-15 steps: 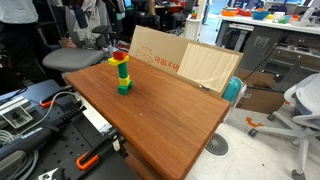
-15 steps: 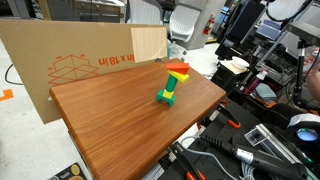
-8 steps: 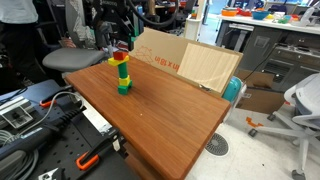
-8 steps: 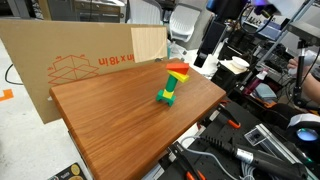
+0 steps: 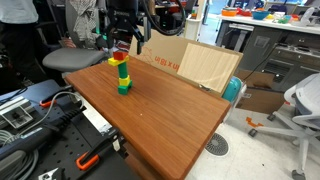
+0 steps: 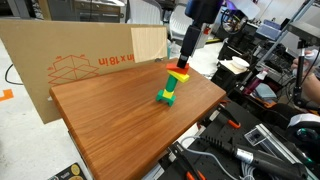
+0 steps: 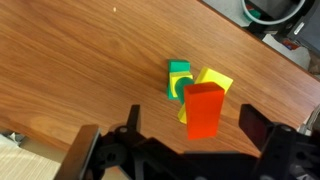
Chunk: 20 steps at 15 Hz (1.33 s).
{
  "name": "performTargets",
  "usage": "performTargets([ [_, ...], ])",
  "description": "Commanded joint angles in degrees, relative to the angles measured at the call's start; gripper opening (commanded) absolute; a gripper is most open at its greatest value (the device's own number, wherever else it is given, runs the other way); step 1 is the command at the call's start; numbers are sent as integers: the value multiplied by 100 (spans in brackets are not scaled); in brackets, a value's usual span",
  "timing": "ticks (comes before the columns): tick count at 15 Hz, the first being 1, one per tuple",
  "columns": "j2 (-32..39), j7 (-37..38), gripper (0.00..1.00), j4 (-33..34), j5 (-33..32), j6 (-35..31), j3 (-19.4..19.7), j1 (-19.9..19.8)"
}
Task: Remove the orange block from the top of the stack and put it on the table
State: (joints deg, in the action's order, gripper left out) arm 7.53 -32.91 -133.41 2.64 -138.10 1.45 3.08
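Observation:
The orange block isn't lined up below my fingers yet. They'd miss if they closed now; I should move about 3 cm back toward my base and lower about 1 cm first.
The stack (image 5: pixel 122 76) stands near one end of the reddish-brown table (image 5: pixel 170 105): green blocks at the base, a yellow block above, the orange block (image 5: pixel 119 58) on top. It also shows in an exterior view (image 6: pixel 172 85), with the orange block (image 6: pixel 179 68) tilted on top. My gripper (image 5: pixel 122 42) hangs open near the stack and shows in an exterior view (image 6: pixel 186 57). In the wrist view the orange block (image 7: pixel 204 109) lies untouched, not yet lined up between my open fingers, with the yellow block (image 7: pixel 213 79) and a green block (image 7: pixel 179 79) behind.
A cardboard panel (image 5: pixel 158 52) and a plywood panel (image 5: pixel 210 66) lean at the table's far edge; the cardboard shows in an exterior view (image 6: pixel 60 60). Tools and cables (image 6: pixel 250 140) lie beside the table. An office chair (image 5: pixel 300 105) stands off to one side.
The arm has come into view from above and moved down to the stack. The gripper now hangs open near the orange block. The blocks have not moved.

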Motion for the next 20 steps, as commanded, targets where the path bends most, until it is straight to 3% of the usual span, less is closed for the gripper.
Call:
performTargets([
  [1,137,-123,100,301,80,216,-254,-172],
  [15,242,370,100,265,-241,421,-423,-81],
  [20,74,886,100,169,-652,605,-459,5],
])
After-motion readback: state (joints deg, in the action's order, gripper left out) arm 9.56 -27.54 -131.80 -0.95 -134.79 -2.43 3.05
